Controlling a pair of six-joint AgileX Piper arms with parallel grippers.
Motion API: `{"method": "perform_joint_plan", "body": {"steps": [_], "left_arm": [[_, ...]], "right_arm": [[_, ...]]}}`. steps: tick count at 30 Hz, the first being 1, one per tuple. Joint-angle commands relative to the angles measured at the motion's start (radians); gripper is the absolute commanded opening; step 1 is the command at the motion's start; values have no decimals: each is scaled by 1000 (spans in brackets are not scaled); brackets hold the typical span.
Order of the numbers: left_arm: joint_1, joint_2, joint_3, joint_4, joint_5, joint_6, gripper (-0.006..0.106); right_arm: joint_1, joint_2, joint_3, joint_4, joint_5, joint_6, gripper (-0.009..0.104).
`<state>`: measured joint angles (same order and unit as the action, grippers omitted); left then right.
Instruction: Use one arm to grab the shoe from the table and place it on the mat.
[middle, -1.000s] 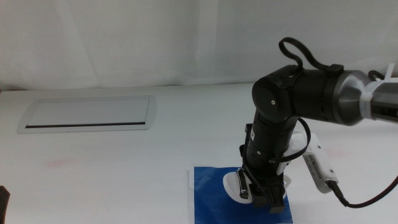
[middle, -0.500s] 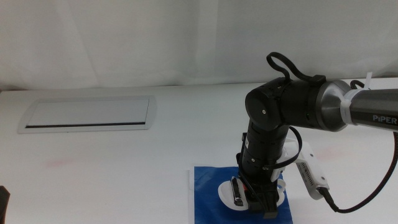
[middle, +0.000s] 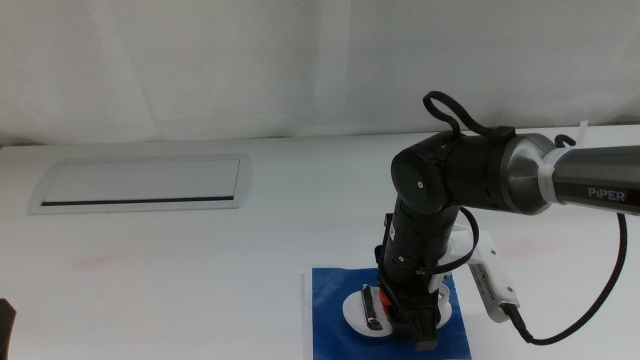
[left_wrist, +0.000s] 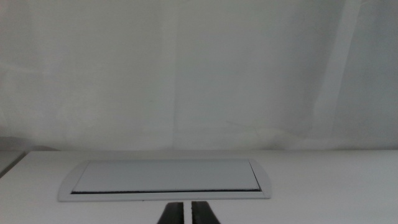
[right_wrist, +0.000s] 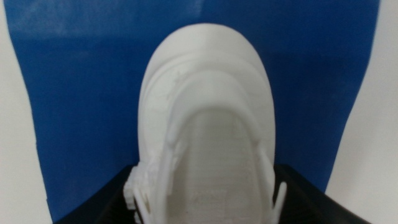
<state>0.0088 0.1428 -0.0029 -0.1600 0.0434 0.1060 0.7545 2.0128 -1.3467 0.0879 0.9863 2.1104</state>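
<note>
The white shoe (middle: 362, 308) lies low inside the edges of the blue mat, so it is time for my right gripper to release the shoe now.
My right arm (middle: 470, 180) reaches down from the right over the blue mat (middle: 328, 300) at the table's front edge. The right gripper (middle: 402, 322) is shut on the white shoe (middle: 362, 308), holding it by the heel end. The shoe's red and black straps show beside the jaws. In the right wrist view the shoe (right_wrist: 208, 118) fills the middle with its rounded end over the mat (right_wrist: 81, 93), and the dark jaws flank it on both sides. I cannot tell whether the sole touches the mat. My left gripper (left_wrist: 185, 214) waits shut at the near left (middle: 5, 322).
A grey-framed rectangular panel (middle: 140, 185) is set into the white table (middle: 250, 240) at the back left; it also shows in the left wrist view (left_wrist: 165, 180). A faint pink smudge (middle: 95, 262) marks the table at left. A black cable (middle: 590, 320) loops at the right.
My right arm has swung left and lower with the shoe, bringing it from the mat's right part toward its middle. The left arm has not moved.
</note>
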Motion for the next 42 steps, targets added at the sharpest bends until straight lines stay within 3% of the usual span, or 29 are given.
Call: {"method": "perform_joint_plan", "body": {"steps": [1, 7, 9, 13, 17, 21, 30, 42], "left_arm": [[2, -4, 37, -5, -15, -2, -2], [2, -4, 37, -5, -15, -2, -2], [2, -4, 37, -5, -15, -2, -2], [2, -4, 37, -5, -15, -2, -2], [2, -4, 37, -5, -15, -2, -2], [2, -4, 37, -5, -15, -2, -2], [2, -4, 37, -5, -15, -2, -2], [2, -4, 37, -5, -15, -2, -2]], "right_arm": [[2, 4, -6, 2, -8, 6, -2], [2, 13, -6, 2, -4, 6, -2], [2, 13, -6, 21, -4, 6, 41], [2, 13, -6, 36, -9, 6, 102], [2, 9, -6, 36, -11, 1, 103], [2, -60, -8, -61, -25, -16, 103], [2, -196, -8, -321, 9, -141, 103], [2, -309, -8, -676, 140, -651, 103]]}}
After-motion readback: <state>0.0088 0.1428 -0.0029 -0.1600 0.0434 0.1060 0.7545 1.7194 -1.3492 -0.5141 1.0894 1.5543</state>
